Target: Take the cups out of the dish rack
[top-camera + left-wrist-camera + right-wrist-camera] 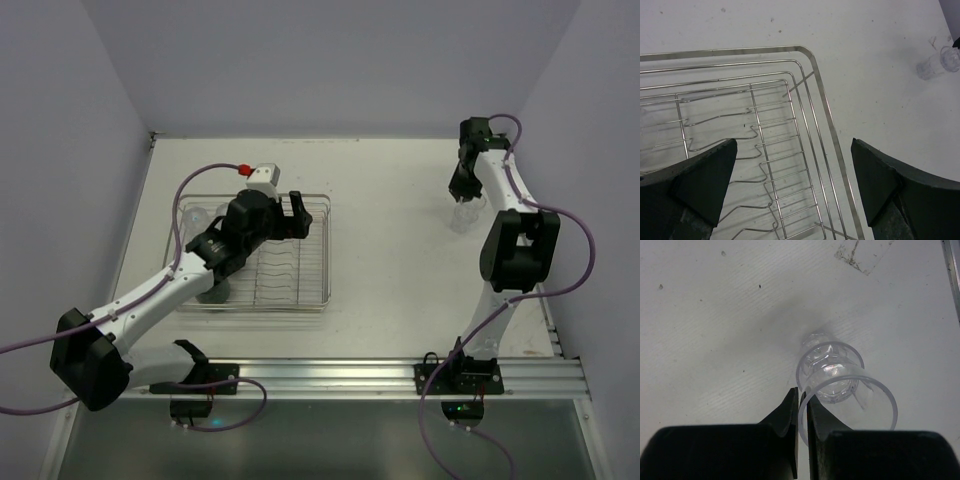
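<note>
The carried tumbler's base is within the second clear tumbler's open rim and the carried tumbler would nest, so it is time for my right gripper to open.
The silver wire dish rack (300, 285) lies left of centre. A clear tumbler (196, 215) stands in its far left corner. A dark mug (213, 291) sits at its near left, partly under my left arm. My left gripper (298, 218) hovers open and empty over the rack's far right corner (807, 52), with both fingers (705, 180) in the left wrist view. My right gripper (462, 198) is at the far right, shut on the rim of a clear tumbler (847, 402), held just above a second clear tumbler (830, 367) on the table. The cream cup is not in view.
The clear tumblers also show at the right edge of the left wrist view (940, 62). A metal rail (400, 375) runs along the near table edge. Purple cables loop off both arms. Walls close in the left, back and right sides.
</note>
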Controlling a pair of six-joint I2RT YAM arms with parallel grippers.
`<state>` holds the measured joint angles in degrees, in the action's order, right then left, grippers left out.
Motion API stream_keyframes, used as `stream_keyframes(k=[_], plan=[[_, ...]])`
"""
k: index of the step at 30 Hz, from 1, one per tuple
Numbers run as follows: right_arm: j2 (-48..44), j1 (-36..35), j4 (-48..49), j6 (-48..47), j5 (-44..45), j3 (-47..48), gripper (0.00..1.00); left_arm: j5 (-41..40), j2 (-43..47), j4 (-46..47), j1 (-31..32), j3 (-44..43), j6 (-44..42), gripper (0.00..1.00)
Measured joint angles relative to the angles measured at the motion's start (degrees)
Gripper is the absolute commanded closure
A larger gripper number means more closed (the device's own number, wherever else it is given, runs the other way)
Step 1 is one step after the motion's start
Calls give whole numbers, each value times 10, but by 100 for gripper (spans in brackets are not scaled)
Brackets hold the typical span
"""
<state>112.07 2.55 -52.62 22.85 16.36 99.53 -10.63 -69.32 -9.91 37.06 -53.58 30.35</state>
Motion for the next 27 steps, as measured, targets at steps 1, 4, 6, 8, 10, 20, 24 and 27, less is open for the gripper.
stream_keyframes(k=[1,4,6,8,10,20,24,27], plan=[[2,0,0,0,0,0,100,0,0,0,0,0,0,0],[3,0,0,0,-4,0,100,0,0,0,-3,0,0,0],[3,0,0,0,-6,0,100,0,0,0,-5,0,0,0],[4,0,0,0,-7,0,100,0,0,0,-6,0,0,0],[4,0,0,0,-7,0,100,0,0,0,-7,0,0,0],[4,0,1,0,-8,-2,90,-5,2,-22,-14,0,0,0],[4,0,1,0,-8,-4,87,-6,15,-37,-27,0,-4,0],[4,0,1,0,-9,-5,84,-8,31,-48,-35,0,-10,0]])
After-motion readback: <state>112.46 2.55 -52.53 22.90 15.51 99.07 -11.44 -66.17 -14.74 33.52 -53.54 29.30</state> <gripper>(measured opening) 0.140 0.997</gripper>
